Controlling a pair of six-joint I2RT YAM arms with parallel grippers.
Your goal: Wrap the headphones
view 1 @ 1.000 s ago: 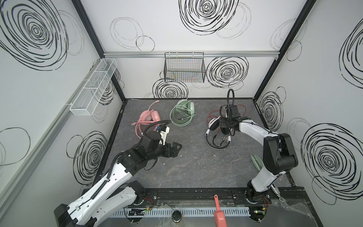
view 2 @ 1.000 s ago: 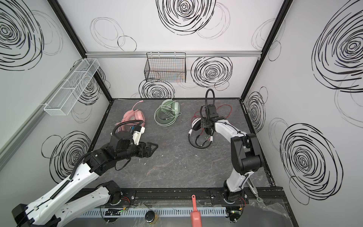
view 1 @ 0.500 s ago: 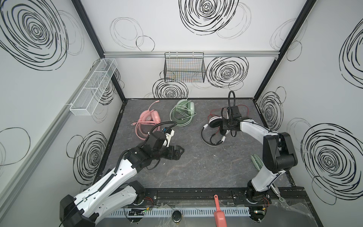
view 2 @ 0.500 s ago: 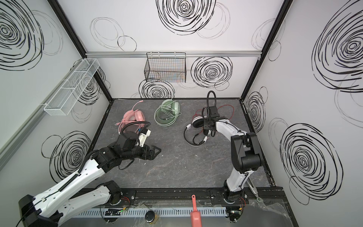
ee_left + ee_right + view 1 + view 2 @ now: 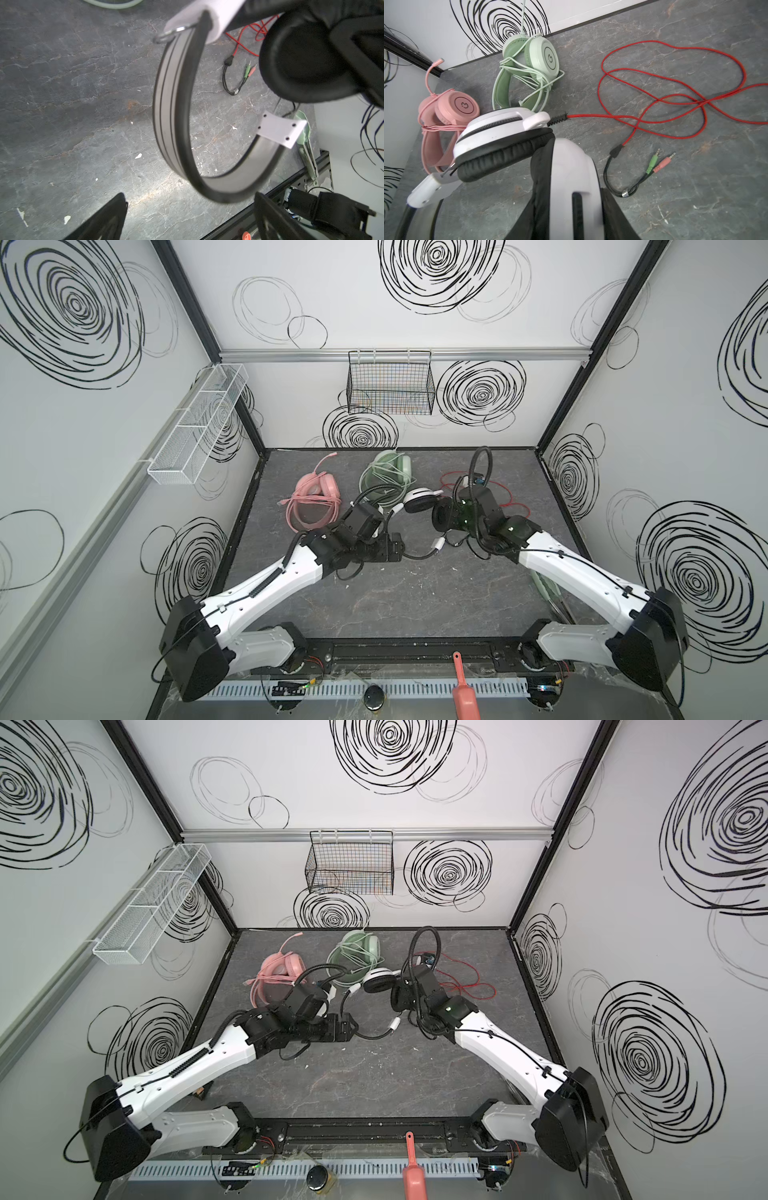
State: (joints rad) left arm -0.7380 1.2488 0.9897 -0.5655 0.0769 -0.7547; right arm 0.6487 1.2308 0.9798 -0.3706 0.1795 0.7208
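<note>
My left gripper grabs the headphones by the curve of the grey-and-black headband next, since that leaves the ear cups free for wrapping the red cable.
The white-and-black headphones hang tilted above the table, my right gripper shut on one white ear cup. Their thin red cable lies loose on the table behind, ending in green and pink plugs. My left gripper stands open, and the grey-and-black headband curves just in front of its fingertips. In both top views the two grippers face each other at mid-table. Pink headphones and green headphones lie at the back, cables wound round them.
A black wire basket hangs on the back wall and a white mesh tray on the left wall. A red scoop lies on the front rail. A pale green tool lies by the right arm.
My right gripper closed on the ear cup and carried the white-and-black headphones leftwards toward the middle. My left arm swung right, its open jaws now at the headband.
</note>
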